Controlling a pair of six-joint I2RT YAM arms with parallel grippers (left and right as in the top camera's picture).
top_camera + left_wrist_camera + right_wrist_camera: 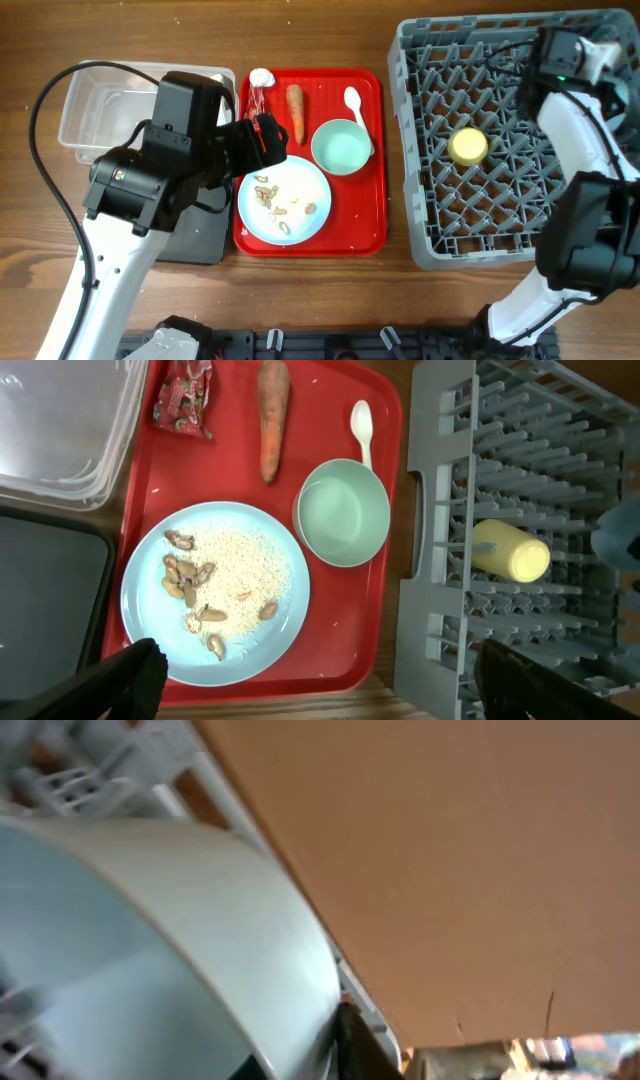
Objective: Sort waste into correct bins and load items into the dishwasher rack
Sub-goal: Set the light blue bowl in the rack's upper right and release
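The green bowl [340, 147] needs to go tilted into the dishwasher rack, so my right gripper should grab the bowl's rim next. That leaves the bowl's base free.
A red tray [360, 222] [345, 645] holds a blue plate [312, 182] [140, 598] with food scraps, a green bowl [340, 147] [343, 512], a carrot [295, 100] [273, 418], a white spoon [354, 103] [362, 428] and a red wrapper [258, 98] [185, 398]. My left gripper [265, 140] [320, 680] is open and empty above the plate's far left edge. A yellow cup [468, 146] [510, 550] lies in the grey dishwasher rack [520, 215] [440, 490]. My right gripper [598, 62] is at the rack's far right corner, against a pale blue dish [150, 940].
A clear plastic bin [100, 100] [60, 430] stands left of the tray. A black bin [195, 238] [40, 600] sits in front of it, partly under my left arm. A crumpled white scrap [261, 76] lies at the tray's top left corner.
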